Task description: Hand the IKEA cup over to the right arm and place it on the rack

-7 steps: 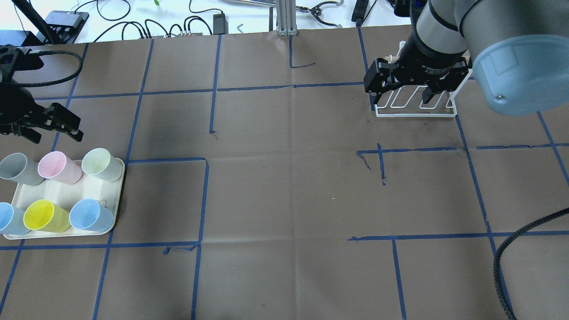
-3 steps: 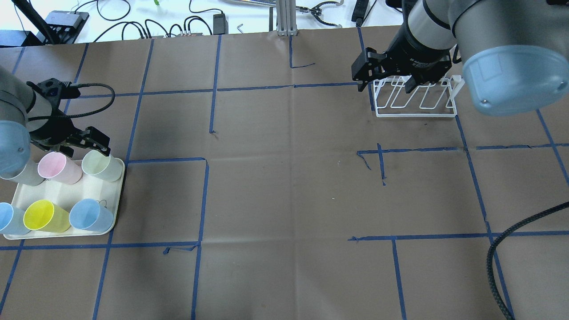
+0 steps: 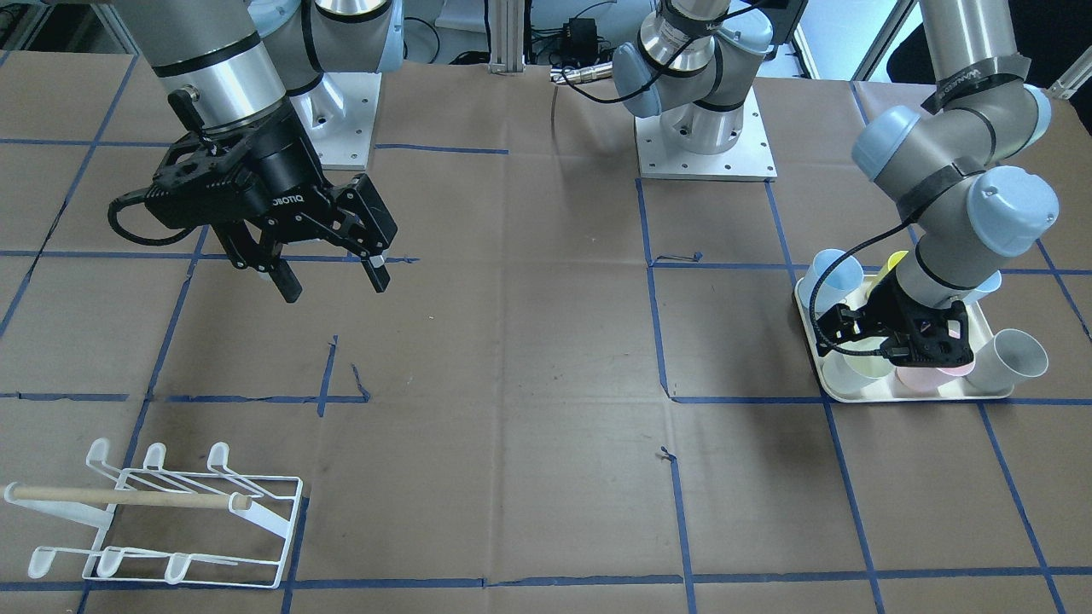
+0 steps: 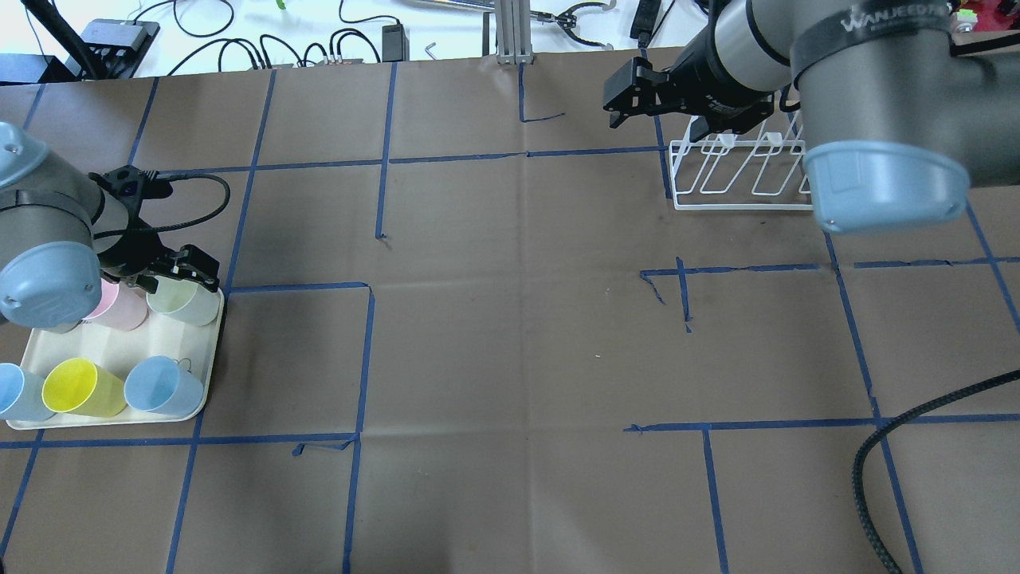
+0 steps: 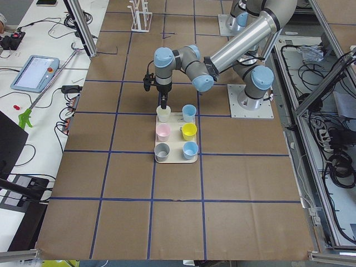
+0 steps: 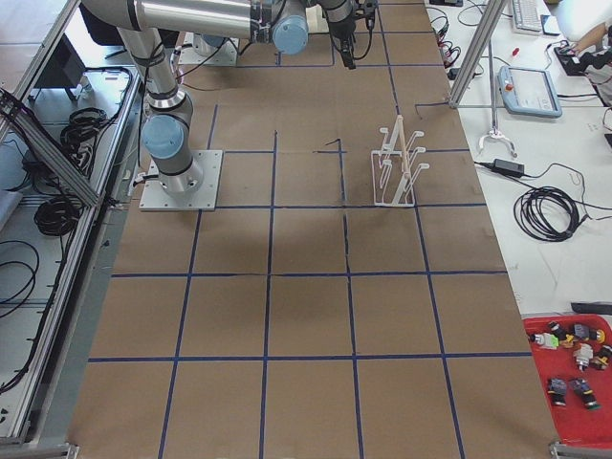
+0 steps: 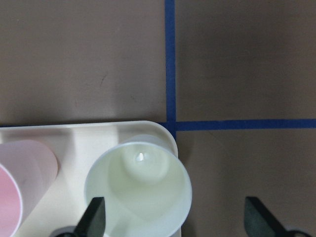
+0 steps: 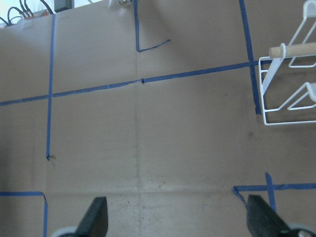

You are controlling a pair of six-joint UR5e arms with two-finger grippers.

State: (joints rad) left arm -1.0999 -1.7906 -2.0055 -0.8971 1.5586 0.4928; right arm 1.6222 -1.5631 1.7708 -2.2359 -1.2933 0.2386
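The pink cup (image 7: 29, 180) stands close beside the pale green cup (image 7: 138, 187), so the left gripper needs to grab the pale green cup next by its rim on the cup's open side.
Several pastel cups stand on a cream tray (image 4: 119, 351). My left gripper (image 4: 171, 281) is open and hangs right over the pale green cup (image 4: 191, 303) at the tray's far right corner. In the left wrist view this cup (image 7: 138, 187) lies between the fingertips (image 7: 96, 219), with one tip over its left rim and the other well outside it. My right gripper (image 3: 334, 286) is open and empty, above bare table away from the white wire rack (image 3: 162, 512). The rack also shows in the overhead view (image 4: 741, 171) and the right wrist view (image 8: 291, 84).
A pink cup (image 4: 119, 307) stands next to the pale green one, and yellow (image 4: 76, 387) and blue (image 4: 159, 387) cups stand in the near row. A grey cup (image 3: 1011, 354) sits at the tray's corner. Blue tape lines cross the brown table cover.
My left arm has swung in over the tray and down toward the pale green cup. My right gripper has moved off the rack toward the table's middle. Both stay open.
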